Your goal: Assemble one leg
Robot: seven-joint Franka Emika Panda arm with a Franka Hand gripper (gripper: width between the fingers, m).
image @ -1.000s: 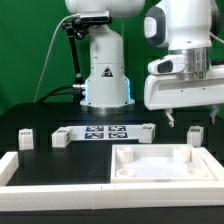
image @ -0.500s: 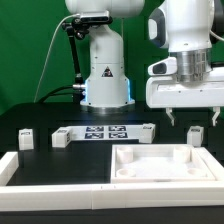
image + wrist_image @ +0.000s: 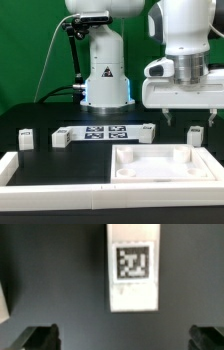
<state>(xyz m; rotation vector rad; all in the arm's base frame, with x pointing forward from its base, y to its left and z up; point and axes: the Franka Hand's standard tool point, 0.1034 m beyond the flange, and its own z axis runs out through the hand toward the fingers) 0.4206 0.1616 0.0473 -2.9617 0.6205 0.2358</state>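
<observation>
The white leg is to be assembled as one leg onto the large flat white piece, so the robot's gripper will next pick it up by its tagged body (image 3: pixel 195 136) (image 3: pixel 133 263).
Several small white legs with tags stand on the black table: two at the exterior view's left (image 3: pixel 27 138) (image 3: pixel 62 139), one by the marker board's end (image 3: pixel 148 130) and one at the right (image 3: pixel 195 134). My gripper (image 3: pixel 189 117) hangs open and empty above the right leg, clear of it. In the wrist view a white tagged piece (image 3: pixel 134 269), which looks like a leg, lies ahead of my open gripper (image 3: pixel 124 339). My dark fingertips (image 3: pixel 40 338) stand far apart with nothing between them.
The marker board (image 3: pixel 105 132) lies in the middle of the table. A large flat white piece with recesses (image 3: pixel 165 162) sits at the front right. A white rail (image 3: pixel 40 180) runs along the front left. The robot base (image 3: pixel 105 70) stands behind.
My gripper has shifted a little toward the exterior view's left, still open. The parts on the table have not moved.
</observation>
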